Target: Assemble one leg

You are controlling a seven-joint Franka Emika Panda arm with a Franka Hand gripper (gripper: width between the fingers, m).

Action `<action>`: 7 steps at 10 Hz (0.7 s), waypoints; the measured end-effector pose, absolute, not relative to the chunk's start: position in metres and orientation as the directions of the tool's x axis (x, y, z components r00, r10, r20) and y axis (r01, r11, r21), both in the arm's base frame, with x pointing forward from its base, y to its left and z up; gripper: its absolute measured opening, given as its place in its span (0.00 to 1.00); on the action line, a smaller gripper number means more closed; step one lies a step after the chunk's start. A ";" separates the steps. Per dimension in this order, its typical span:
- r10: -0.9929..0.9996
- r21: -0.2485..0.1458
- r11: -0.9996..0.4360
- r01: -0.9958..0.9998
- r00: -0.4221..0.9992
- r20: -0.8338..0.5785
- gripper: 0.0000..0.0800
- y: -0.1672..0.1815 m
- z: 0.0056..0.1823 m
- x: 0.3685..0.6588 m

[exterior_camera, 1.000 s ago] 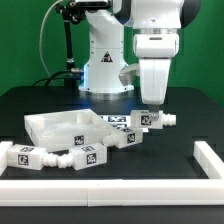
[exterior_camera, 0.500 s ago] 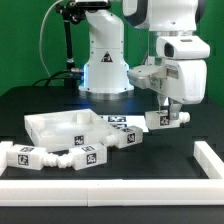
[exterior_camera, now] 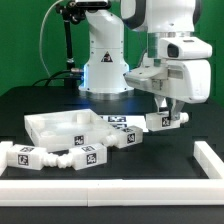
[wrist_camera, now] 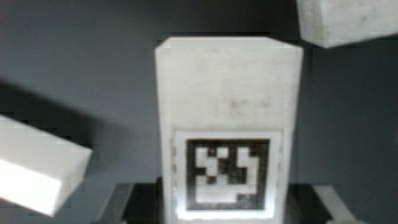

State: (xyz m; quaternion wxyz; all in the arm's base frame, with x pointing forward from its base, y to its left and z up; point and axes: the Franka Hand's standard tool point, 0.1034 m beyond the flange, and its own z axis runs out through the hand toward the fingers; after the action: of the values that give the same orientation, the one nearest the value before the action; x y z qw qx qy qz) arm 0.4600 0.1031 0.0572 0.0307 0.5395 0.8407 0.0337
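Observation:
I should keep holding the white leg with my gripper for now and lower it about 4 cm before letting go. The leg is still hanging above the dark table in the exterior view, so it's too early to release it.
My gripper (exterior_camera: 166, 113) is shut on a leg (exterior_camera: 160, 120), a short chunky white peg with tag markers, and holds it lying level just above the dark table, on the exterior view's right. In the wrist view the leg (wrist_camera: 228, 110) stands out from between the dark fingers (wrist_camera: 137, 203), and its tag faces the camera. My gripper (wrist_camera: 228, 200) grips the leg at its tagged end. The large white tabletop panel (exterior_camera: 45, 128) lies to the exterior view's left.
Three more white legs lie along the front: one far left (exterior_camera: 28, 155), one beside it (exterior_camera: 86, 155), one by the panel's corner (exterior_camera: 126, 138). The marker board (exterior_camera: 117, 122) lies behind them. A white border rail (exterior_camera: 210, 158) runs along the front and right edges.
The wrist has turned and the gripper has shifted toward the exterior view's right with the leg in it. Over the last half second almost nothing moved.

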 end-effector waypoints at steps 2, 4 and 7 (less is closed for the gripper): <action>0.829 0.076 0.559 0.825 -0.558 -0.040 0.36 0.111 0.056 0.454; 0.831 0.078 0.556 0.827 -0.555 -0.038 0.36 0.110 0.054 0.451; 0.819 0.076 0.574 0.815 -0.573 -0.040 0.36 0.110 0.053 0.450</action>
State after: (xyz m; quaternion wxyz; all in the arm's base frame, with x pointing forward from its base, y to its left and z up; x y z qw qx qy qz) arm 0.4498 0.1096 0.0527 0.0352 0.4609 0.8864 0.0244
